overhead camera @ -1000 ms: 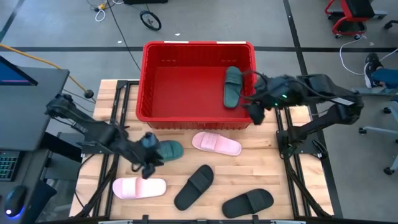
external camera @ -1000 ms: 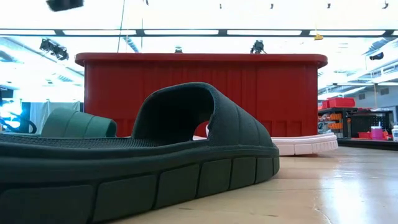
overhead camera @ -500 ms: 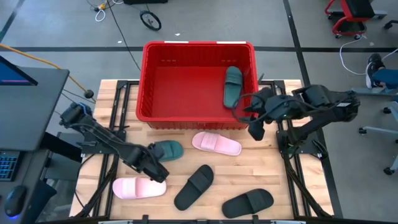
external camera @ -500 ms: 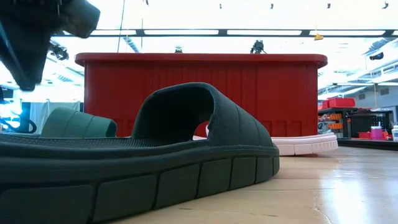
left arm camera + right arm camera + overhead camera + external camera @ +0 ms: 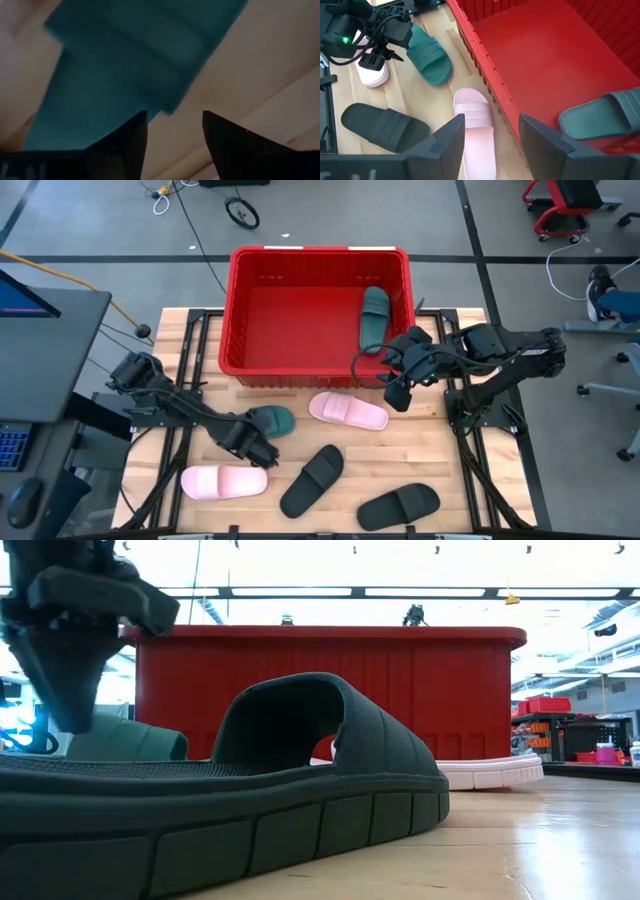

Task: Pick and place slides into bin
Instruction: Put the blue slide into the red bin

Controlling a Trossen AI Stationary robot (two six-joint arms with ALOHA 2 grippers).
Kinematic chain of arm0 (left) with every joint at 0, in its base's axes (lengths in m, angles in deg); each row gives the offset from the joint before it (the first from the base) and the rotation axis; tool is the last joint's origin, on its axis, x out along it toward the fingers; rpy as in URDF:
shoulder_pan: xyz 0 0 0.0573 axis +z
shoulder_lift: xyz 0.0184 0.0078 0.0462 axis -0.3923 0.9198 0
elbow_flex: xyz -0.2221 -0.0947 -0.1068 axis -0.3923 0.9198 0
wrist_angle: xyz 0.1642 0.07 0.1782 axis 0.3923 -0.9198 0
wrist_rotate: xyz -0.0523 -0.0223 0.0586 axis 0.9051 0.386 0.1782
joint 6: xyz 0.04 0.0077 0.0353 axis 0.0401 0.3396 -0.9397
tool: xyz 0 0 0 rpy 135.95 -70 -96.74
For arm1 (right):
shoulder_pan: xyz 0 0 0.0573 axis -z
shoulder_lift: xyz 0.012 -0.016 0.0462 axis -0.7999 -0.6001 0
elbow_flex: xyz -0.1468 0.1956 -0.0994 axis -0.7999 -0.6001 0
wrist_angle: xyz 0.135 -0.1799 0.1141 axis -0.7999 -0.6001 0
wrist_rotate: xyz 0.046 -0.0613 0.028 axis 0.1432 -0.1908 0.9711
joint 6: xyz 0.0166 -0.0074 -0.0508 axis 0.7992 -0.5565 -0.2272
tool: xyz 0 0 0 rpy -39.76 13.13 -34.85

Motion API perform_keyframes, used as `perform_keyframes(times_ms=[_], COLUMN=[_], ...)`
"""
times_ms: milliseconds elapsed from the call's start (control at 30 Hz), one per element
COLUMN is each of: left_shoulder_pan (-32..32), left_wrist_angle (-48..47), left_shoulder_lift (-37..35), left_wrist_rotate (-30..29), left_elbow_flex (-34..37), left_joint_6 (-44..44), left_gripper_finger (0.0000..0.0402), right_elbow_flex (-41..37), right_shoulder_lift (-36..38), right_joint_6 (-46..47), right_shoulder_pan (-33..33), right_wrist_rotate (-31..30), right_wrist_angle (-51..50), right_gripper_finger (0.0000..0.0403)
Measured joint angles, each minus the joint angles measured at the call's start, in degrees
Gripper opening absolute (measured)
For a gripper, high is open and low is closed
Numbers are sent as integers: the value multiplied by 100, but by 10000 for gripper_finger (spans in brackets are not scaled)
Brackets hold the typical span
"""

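Note:
Next, the left gripper grabs the dark green slide by its strap's side edge (image 5: pixel 176 96) to place the slide into the red bin.
A dark green slide (image 5: pixel 272 421) lies sole down on the table; it also shows in the left wrist view (image 5: pixel 135 65) and the low view (image 5: pixel 125 740). My left gripper (image 5: pixel 262 452) is open and low just near of it, shown close up in its wrist view (image 5: pixel 172 125). A second dark green slide (image 5: pixel 374 318) lies in the red bin (image 5: pixel 240 310). My right gripper (image 5: pixel 398 395) is open and empty, above the table by the bin's near right corner, over a pale pink slide (image 5: pixel 347 410). Another pink slide (image 5: pixel 223 481) and two black slides (image 5: pixel 312 480) (image 5: pixel 399 505) lie near the front.
The bin's near wall (image 5: pixel 310 375) stands just far of both grippers. The left arm (image 5: pixel 180 405) stretches low across the table's left part. In the low view one black slide (image 5: pixel 250 790) fills the foreground. Bare wood shows at the table's right (image 5: pixel 440 450).
My left gripper has come down and a little toward the near edge, ending low beside the green slide on the table. My right gripper has left the bin's right rim and moved toward the near edge, over the pink slide. No slide has moved.

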Motion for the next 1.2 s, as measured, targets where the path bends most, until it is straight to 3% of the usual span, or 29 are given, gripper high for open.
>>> perform_keyframes(times_ms=[267, 500, 667, 833, 1033, 1200], left_shoulder_pan=[320, 553, 693, 759, 449, 221], left_wrist_angle=[81, 253, 999, 1363, 1153, 58], left_shoulder_lift=[39, 39, 39, -8, -22, -22], left_wrist_rotate=[-135, -60, -15, 266, 186, -654], left_elbow_flex=[-4, -4, -2, -92, -1343, -2989], left_joint_6=[-248, -265, -758, -809, -1128, -1365], left_gripper_finger=[162, 76, 14, 9, 8, 8], right_elbow_flex=[0, 0, 0, 0, 0, 0], right_shoulder_lift=[0, 0, 0, 0, 0, 0], right_joint_6=[90, 200, 202, 206, 454, 738], right_shoulder_pan=[0, 0, 0, -34, -269, -581], right_wrist_rotate=[0, 0, 3, 9, 58, 64], right_wrist_angle=[0, 0, 0, 0, -59, -110], right_gripper_finger=[190, 190, 190, 190, 190, 190])
